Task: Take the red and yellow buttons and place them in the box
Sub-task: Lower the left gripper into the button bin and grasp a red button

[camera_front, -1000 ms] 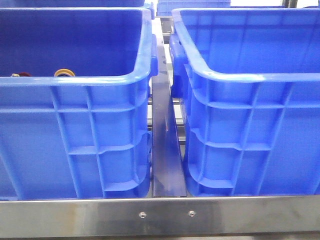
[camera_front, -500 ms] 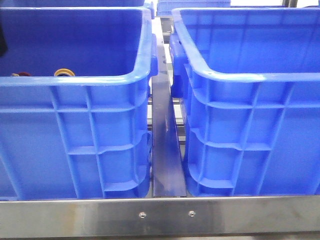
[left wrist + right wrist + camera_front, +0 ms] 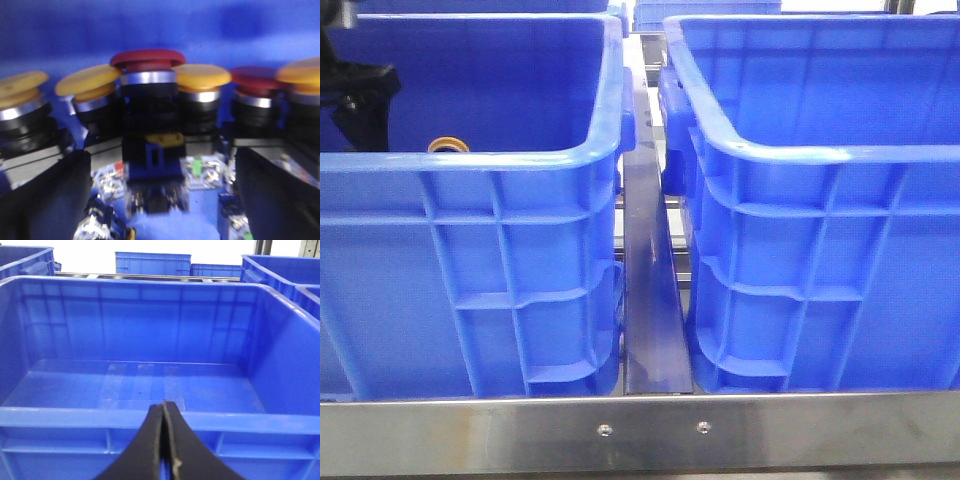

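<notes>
My left gripper closes on the black body [image 3: 154, 155] of the red button [image 3: 148, 59] now, since the body stands between the gripper's fingers.
Several push buttons with red and yellow mushroom caps stand in a row on the floor of the left blue crate [image 3: 520, 160]. My left gripper [image 3: 160, 200] is low inside that crate and open, its dark fingers [image 3: 45, 200] wide apart. A red button [image 3: 148, 59] stands in the middle ahead of the gap, with yellow buttons [image 3: 202, 76] on both sides. In the front view my left gripper [image 3: 358, 120] shows over the crate's near rim, beside a yellow button [image 3: 448, 145]. My right gripper [image 3: 164, 440] is shut on nothing, just outside the near rim of the empty box [image 3: 75, 417], the right-hand crate [image 3: 800, 155].
A narrow metal strip [image 3: 652, 300] runs between the two crates. A steel rail [image 3: 650, 430] lies along the front edge. More blue crates [image 3: 152, 262] stand behind.
My left gripper has come into the front view at the left crate's upper left and dropped down, covering the dark red piece that showed at the rim. The right arm has not moved.
</notes>
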Controlling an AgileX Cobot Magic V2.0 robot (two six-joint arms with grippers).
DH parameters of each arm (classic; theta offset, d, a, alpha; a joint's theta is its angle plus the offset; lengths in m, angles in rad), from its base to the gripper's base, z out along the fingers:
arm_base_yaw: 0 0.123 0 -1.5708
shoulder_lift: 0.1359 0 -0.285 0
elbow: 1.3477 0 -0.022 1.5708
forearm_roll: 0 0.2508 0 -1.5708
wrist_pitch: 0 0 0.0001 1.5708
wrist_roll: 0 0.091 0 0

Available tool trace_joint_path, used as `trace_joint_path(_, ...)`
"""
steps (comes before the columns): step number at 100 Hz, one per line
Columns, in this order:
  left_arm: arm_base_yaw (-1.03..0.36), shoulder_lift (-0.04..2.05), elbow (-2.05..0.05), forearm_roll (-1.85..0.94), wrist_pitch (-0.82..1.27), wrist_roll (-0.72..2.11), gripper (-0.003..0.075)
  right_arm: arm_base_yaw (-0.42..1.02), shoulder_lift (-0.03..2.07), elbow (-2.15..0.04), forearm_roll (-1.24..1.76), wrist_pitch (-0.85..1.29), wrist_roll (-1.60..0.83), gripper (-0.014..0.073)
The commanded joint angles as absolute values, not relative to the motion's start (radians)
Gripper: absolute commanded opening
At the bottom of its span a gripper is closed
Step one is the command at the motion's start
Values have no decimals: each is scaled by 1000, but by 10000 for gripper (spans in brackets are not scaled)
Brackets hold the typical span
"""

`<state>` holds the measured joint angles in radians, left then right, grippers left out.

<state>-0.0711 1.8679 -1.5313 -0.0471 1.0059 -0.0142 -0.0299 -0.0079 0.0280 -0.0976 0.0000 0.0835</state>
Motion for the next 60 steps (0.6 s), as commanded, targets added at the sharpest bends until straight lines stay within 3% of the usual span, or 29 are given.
trace_joint_path(1,-76,1825,-1566,-55,990,-14,537,-27,-30,33,-107,-87,81,-102)
trace_joint_path(23,-76,1825,-1566,-33,982,-14,429,-27,-30,33,-107,-87,81,-102)
trace_joint_path(47,-76,1825,-1566,-25,978,-14,129,-27,-30,33,-107,-87,81,-102)
trace_joint_path(60,-76,1823,-1566,-25,980,0,60,-27,-30,33,-107,-87,81,-102)
